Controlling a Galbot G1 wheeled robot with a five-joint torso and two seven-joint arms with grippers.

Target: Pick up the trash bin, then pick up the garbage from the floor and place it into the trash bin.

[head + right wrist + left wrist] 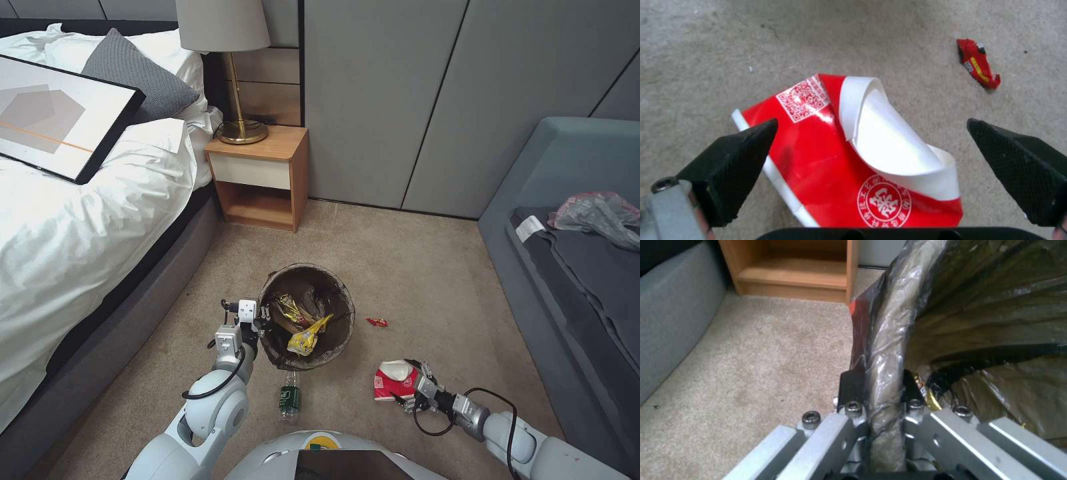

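Note:
My right gripper takes hold of the noodle cup by its crushed white base (pixel 397 369) next, since that base is squeezed narrow while the cup's red side spreads wide.
The trash bin (pixel 337 293) is a small round bucket with a dark bag lining, and yellow wrappers (pixel 303 339) lie inside it. My left gripper (pixel 261 319) is shut on its near-left rim. In the left wrist view its fingers (pixel 852 386) pinch the bag-covered rim (pixel 887 336). A crushed red-and-white noodle cup (pixel 393 381) lies on the carpet, and my right gripper (pixel 408 385) is open right at it. In the right wrist view the cup (pixel 818 146) lies between the spread fingertips (pixel 746 150). A small red wrapper (pixel 377 323) (pixel 978 63) and a green-labelled bottle (pixel 289 397) also lie on the floor.
A bed (pixel 80 220) with white bedding runs along the left, with a wooden nightstand (pixel 260 173) and lamp beside it. A grey-blue sofa (pixel 567 200) on the right carries a grey plastic bag (pixel 597 213). Open beige carpet (pixel 413 267) lies between them.

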